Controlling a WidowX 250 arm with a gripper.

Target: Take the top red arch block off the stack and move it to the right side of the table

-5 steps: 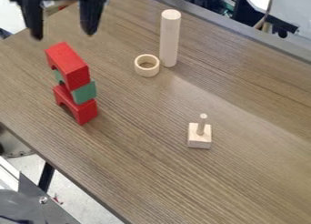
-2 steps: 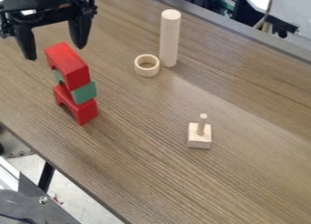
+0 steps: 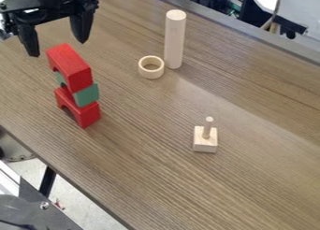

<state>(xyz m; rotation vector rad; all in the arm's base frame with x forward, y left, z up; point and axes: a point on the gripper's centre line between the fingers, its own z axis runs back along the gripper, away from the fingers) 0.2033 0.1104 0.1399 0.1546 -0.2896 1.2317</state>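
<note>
My gripper reaches the top red arched block next and grabs its long sides, to free the green block (image 3: pixel 87 95) in the stack.
At the upper left, the black gripper (image 3: pixel 57 47) hangs open with nothing between its fingers. Just below it in the view stands a stack: a red arched block (image 3: pixel 70 68) on top, a green block (image 3: pixel 87 95) in the middle and another red arched block (image 3: pixel 78 109) at the bottom. The gripper does not hold the stack. A pale wooden ring (image 3: pixel 151 67) lies to the right, beside a tall upright wooden cylinder (image 3: pixel 175 39). Farther down and right is a small square wooden base with an upright peg (image 3: pixel 206 139).
The brown wooden table (image 3: pixel 143 163) has a near edge running from the left side down to the bottom centre. Metal equipment (image 3: pixel 37 205) stands beyond that edge at the lower left. Cables and dark gear (image 3: pixel 219 2) lie behind the table's far edge.
The gripper has come lower into view, above the stack. It stays open. The blocks, ring, cylinder and peg base have not moved.
</note>
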